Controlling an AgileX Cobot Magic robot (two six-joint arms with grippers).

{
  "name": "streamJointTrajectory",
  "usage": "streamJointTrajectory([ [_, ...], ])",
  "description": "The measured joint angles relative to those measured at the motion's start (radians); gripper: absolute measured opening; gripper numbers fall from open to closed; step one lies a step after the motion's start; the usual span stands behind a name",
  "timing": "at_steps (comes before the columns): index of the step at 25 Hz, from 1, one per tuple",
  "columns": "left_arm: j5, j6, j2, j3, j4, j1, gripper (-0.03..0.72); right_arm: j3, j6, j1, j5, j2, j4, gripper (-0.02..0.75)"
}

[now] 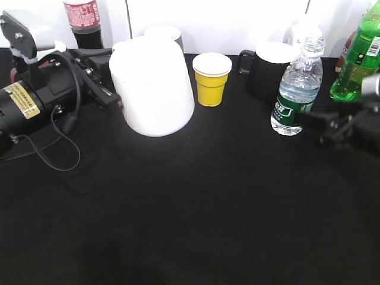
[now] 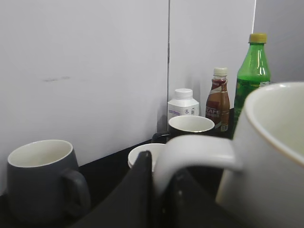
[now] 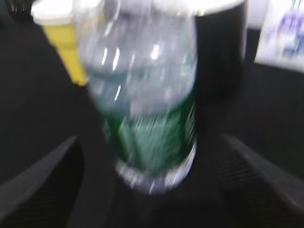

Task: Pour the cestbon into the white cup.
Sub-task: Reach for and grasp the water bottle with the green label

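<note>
My right gripper will next grab the cestbon by its clear body above the green label (image 1: 290,111) and then pour it into the white cup.
The white cup (image 1: 152,89) is held in the air over the back left of the black table. My left gripper (image 1: 110,95) is at its left side, shut on the cup's loop handle (image 2: 194,152); in the left wrist view the gripper (image 2: 164,190) has a finger on each side of the handle. The cestbon (image 1: 297,89), a clear bottle with a dark green label, stands upright at the right. My right gripper (image 1: 314,122) is open just right of its base. In the blurred right wrist view the cestbon (image 3: 147,104) stands between the spread fingers of the gripper (image 3: 152,183), untouched.
A yellow cup (image 1: 212,80) stands between the white cup and the cestbon. A black mug (image 1: 270,68) is behind the cestbon, a green soda bottle (image 1: 359,56) at far right, a cola bottle (image 1: 83,21) at back left. A grey mug (image 2: 40,175) stands by the wall.
</note>
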Motion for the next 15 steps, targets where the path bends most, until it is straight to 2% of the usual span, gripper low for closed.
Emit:
streamJointTrajectory([
  [6, 0.0, 0.0, 0.0, 0.0, -0.001, 0.0, 0.037, -0.115, 0.041, 0.009, -0.018, 0.063, -0.064, 0.672],
  [11, 0.0, 0.0, 0.0, 0.0, -0.001, 0.0, 0.037, -0.239, 0.048, 0.081, -0.028, 0.183, -0.046, 0.668],
  [13, 0.0, 0.0, 0.0, 0.0, -0.001, 0.0, 0.037, -0.265, 0.048, 0.084, -0.028, 0.192, -0.032, 0.626],
  [15, 0.0, 0.0, 0.0, 0.0, -0.001, 0.0, 0.037, -0.267, 0.057, 0.085, -0.029, 0.192, -0.033, 0.508],
])
